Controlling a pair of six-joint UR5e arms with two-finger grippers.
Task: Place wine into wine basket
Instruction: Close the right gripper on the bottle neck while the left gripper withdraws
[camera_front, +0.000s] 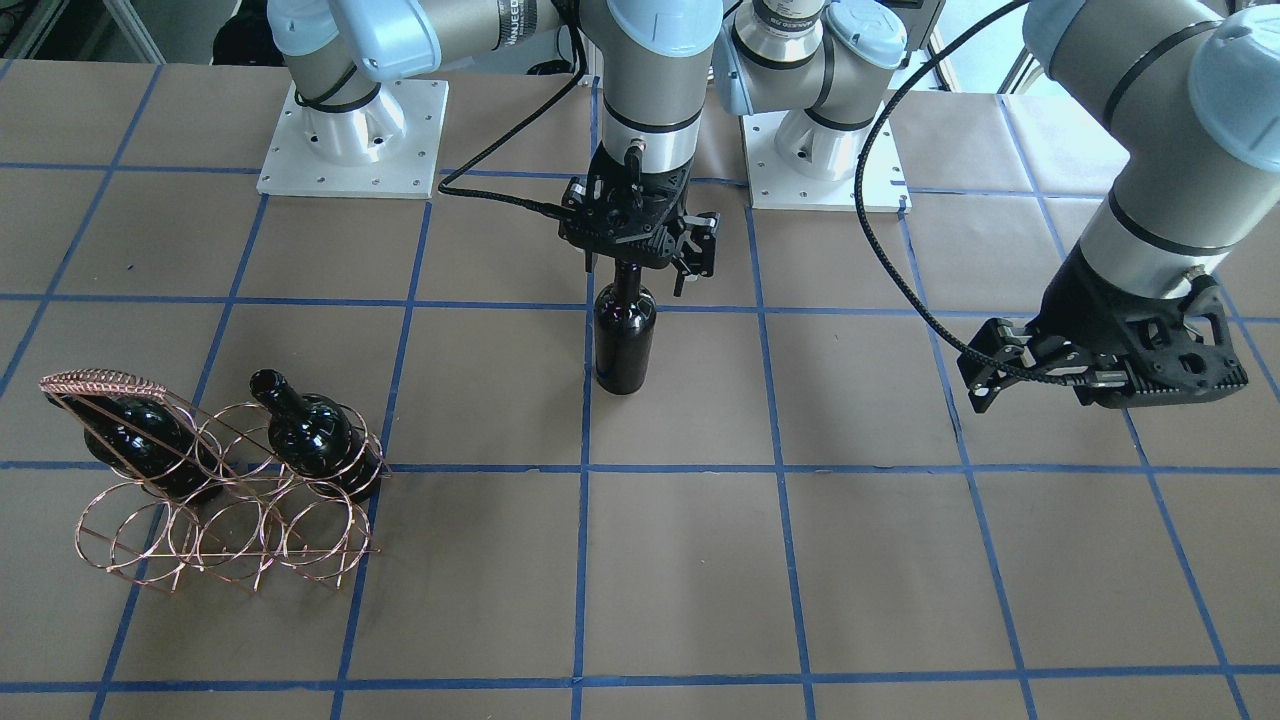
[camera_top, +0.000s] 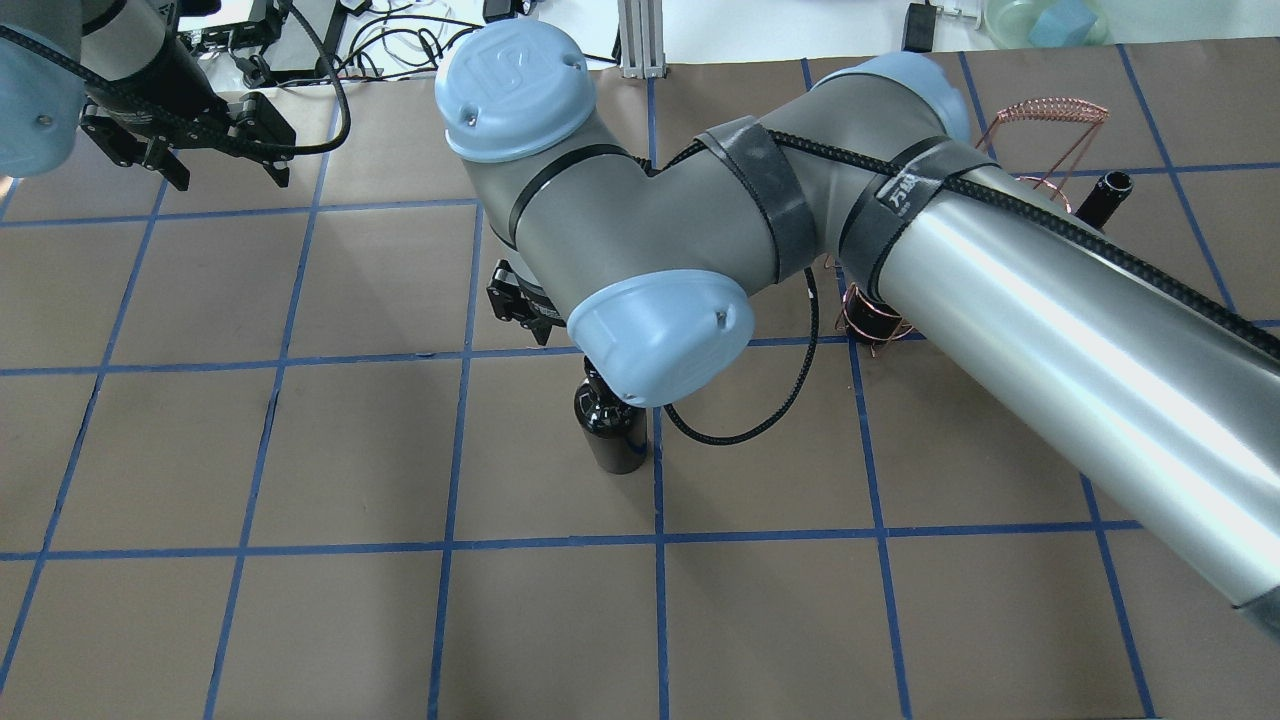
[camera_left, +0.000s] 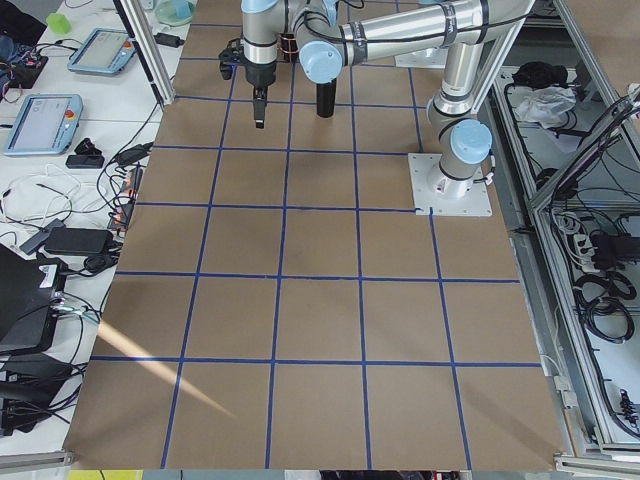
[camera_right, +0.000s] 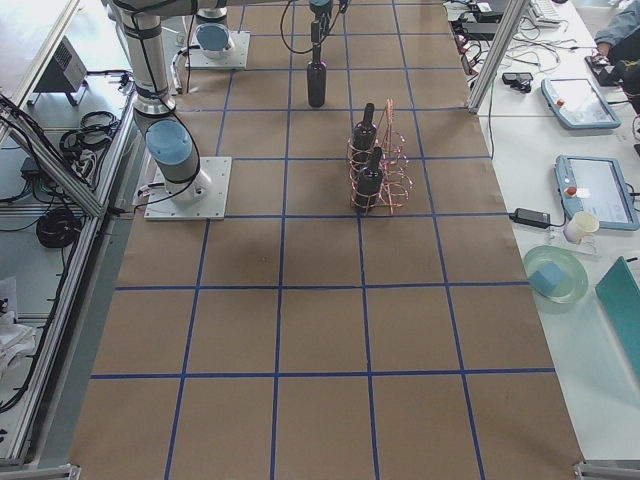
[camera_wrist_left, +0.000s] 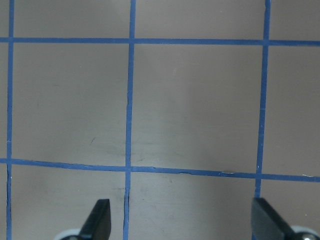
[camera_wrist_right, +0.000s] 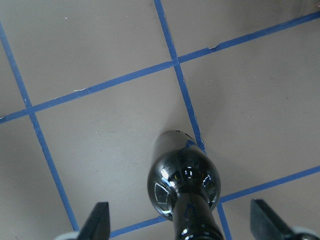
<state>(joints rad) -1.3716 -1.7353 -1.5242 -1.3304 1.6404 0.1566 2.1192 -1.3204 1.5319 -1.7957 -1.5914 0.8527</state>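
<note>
I will next grab the wine bottle by its neck (camera_front: 627, 281) (camera_wrist_right: 192, 215) with my right gripper, because the basket's wire rings hug each bottle's body and leave the neck free.
One wine bottle (camera_front: 625, 340), glossy near-black, stands upright on the table; it also shows in the overhead view (camera_top: 608, 430) and the right wrist view (camera_wrist_right: 184, 182). My right gripper (camera_front: 635, 268) is right above it, open, with the neck between its spread fingers (camera_wrist_right: 100, 220) and not touching them. The copper wire wine basket (camera_front: 220, 520) stands apart to the side, its handle showing overhead (camera_top: 1050, 108). Two more bottles (camera_front: 310, 430) (camera_front: 135, 430) lie in its rings. My left gripper (camera_front: 985, 380) is open and empty above bare table, far from the bottle (camera_wrist_left: 182, 222).
The table is brown paper with a blue tape grid (camera_front: 780, 470). The two arm bases (camera_front: 350, 140) (camera_front: 825, 150) stand on white plates at the robot's edge. In the overhead view the right arm (camera_top: 1000, 270) hides most of the basket. Tablets and cables lie beyond the table's far edge (camera_right: 590, 190).
</note>
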